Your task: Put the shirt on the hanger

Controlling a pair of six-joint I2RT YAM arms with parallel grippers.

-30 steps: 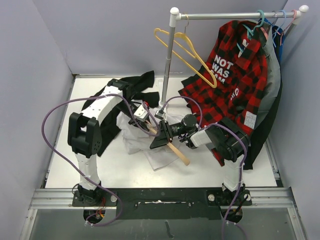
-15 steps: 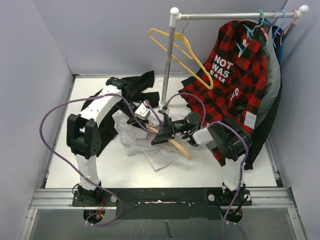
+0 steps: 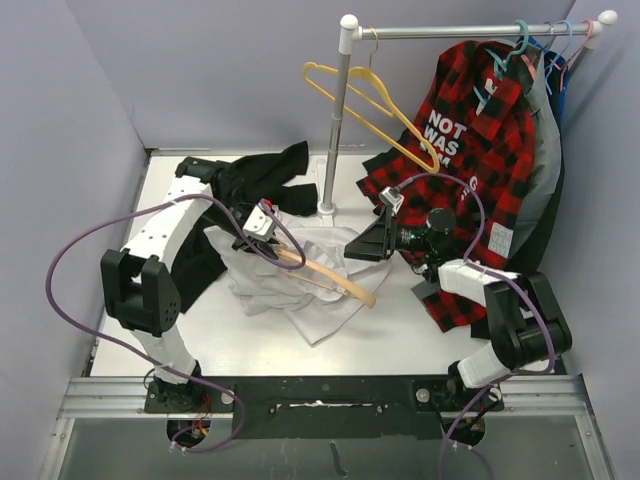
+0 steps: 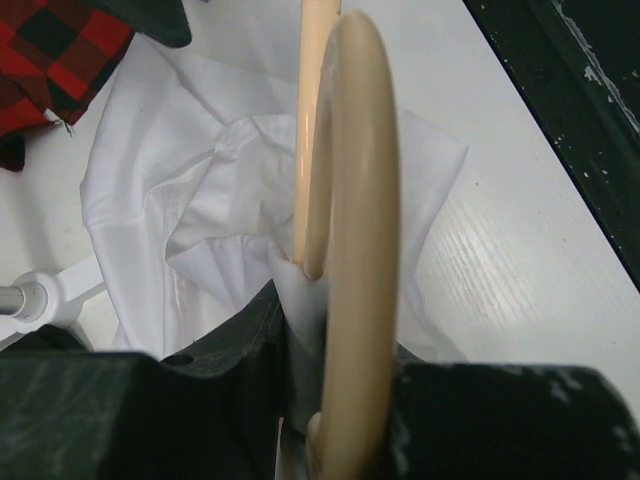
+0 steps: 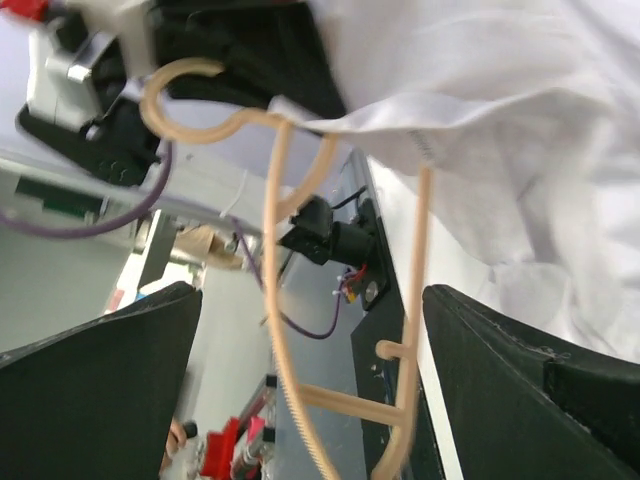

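Observation:
The white shirt needs to be pulled over the hanger, so my right gripper should next grab the shirt by its edge near the hanger arm (image 5: 432, 142).
The white shirt (image 3: 285, 285) lies crumpled on the table (image 3: 450, 335). The pale tan hanger (image 3: 335, 280) slants across it, lower end to the right. My left gripper (image 3: 262, 232) is shut on the hanger (image 4: 355, 230) at its hook, with a fold of shirt (image 4: 190, 200) bunched against the neck. My right gripper (image 3: 360, 245) stands open to the right of the hanger, apart from it. In the right wrist view the hanger (image 5: 285, 330) hangs in front of the wide-open right gripper (image 5: 310, 385), and shirt (image 5: 500, 110) fabric drapes over one hanger arm.
A clothes rack pole (image 3: 338, 120) rises behind the shirt. A yellow hanger (image 3: 375, 105), a red-and-black plaid shirt (image 3: 480, 150) and teal hangers (image 3: 515, 45) hang from its bar. A black garment (image 3: 255, 175) lies at the back left. Purple cables loop off both arms.
My right gripper opened, let go of the hanger and drew back to the right. The left arm carried the hanger's hook end leftward; its far end is now up in the air above the table.

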